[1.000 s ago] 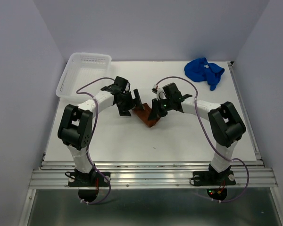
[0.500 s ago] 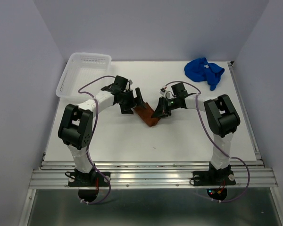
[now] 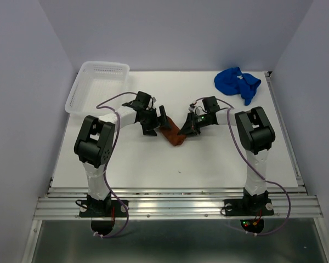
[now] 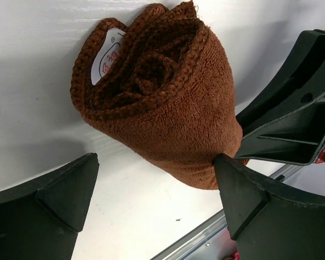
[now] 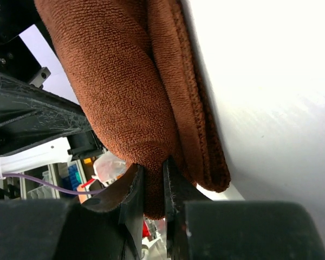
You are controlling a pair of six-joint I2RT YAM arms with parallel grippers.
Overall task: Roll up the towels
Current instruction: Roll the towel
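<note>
My left gripper is to grab the brown towel next across its roll, behind the coiled end (image 3: 171, 130) (image 4: 176, 121), so the towel can be set rolled in the basket.
The rust-brown towel (image 3: 173, 134) lies rolled on the white table between both grippers. In the left wrist view its coiled end and white tag (image 4: 105, 62) face me. My left gripper (image 3: 160, 119) is open, one finger (image 4: 244, 200) touching the roll's (image 4: 173, 103) side, the other (image 4: 65, 189) apart from it. My right gripper (image 3: 187, 125) is shut on a fold of the brown towel (image 5: 130, 97), pinched between its fingertips (image 5: 176, 189). The royal blue towel (image 3: 237, 82) lies crumpled at the far right.
A white mesh basket (image 3: 97, 85) stands at the far left corner. A metal rail (image 3: 175, 200) runs along the table's near edge. Purple walls close in the sides and back.
Both grippers have moved to the right at the brown towel, which has shifted slightly to the right and toward the far side. The blue towel and basket have not moved.
</note>
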